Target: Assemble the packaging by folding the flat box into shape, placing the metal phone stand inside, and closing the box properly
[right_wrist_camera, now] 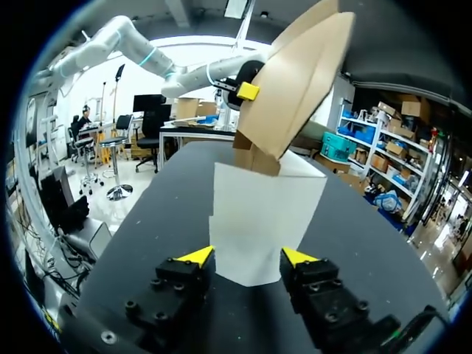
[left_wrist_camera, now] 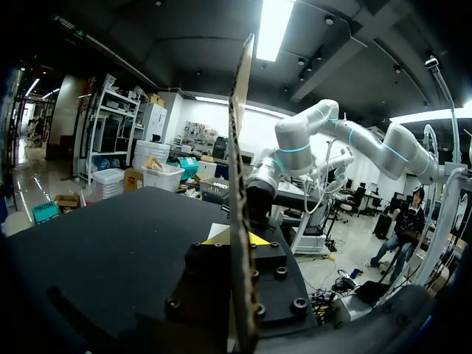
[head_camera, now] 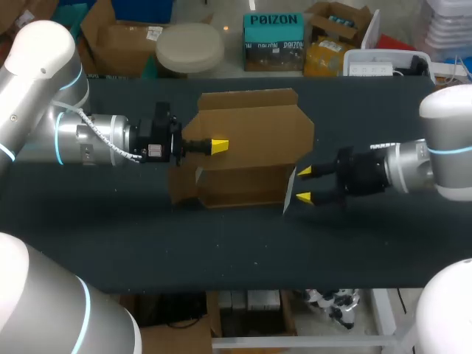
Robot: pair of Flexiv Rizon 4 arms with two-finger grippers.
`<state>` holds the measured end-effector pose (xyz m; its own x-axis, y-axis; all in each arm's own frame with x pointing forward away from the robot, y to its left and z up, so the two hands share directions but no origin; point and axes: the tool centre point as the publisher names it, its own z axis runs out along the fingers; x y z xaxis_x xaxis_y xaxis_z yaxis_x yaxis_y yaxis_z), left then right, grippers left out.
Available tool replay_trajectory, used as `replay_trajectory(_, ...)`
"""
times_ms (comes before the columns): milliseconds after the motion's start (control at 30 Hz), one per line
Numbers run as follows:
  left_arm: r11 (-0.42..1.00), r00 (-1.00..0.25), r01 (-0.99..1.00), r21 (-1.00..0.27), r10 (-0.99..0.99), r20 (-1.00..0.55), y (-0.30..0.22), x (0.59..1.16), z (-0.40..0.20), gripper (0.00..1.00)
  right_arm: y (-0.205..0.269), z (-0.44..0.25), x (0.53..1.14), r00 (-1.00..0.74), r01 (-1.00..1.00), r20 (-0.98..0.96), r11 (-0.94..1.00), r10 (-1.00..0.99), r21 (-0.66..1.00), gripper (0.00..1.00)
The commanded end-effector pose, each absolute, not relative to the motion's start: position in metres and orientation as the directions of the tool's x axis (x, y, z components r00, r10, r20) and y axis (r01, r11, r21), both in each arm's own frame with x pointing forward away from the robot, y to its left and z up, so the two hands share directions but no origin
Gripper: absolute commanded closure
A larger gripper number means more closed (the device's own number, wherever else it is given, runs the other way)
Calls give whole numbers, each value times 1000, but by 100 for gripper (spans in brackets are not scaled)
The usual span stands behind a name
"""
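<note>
My right gripper needs to grab the pale side flap of the brown cardboard box next, so that I can fold the box into shape.
The brown cardboard box stands half-folded in the middle of the table, with its flaps spread. My left gripper is shut on the left edge of the box's large lid panel, which shows edge-on between that gripper's fingers. At the box's right end hangs a flap with a white outer face. My right gripper is just right of it, open. In the right wrist view the white flap lies just ahead of and between the right gripper's yellow tips, with the brown box rising behind.
The black table top stretches round the box on all sides. Its front edge runs below the box in the head view.
</note>
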<state>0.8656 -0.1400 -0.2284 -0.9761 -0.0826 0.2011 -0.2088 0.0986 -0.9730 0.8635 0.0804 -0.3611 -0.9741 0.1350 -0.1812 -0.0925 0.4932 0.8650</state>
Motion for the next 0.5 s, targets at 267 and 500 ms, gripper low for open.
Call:
replay_trajectory(267,101,-976,-210,-973,-84,202,-141,866,-231,100,98,-366,868,-967,-52,-164,485,193,873,51)
replay_trajectory(500,101,-976,-210,-973,-84,202,-141,866,-231,100,104,-367,870,-958,-18,-148,461,246,887,54)
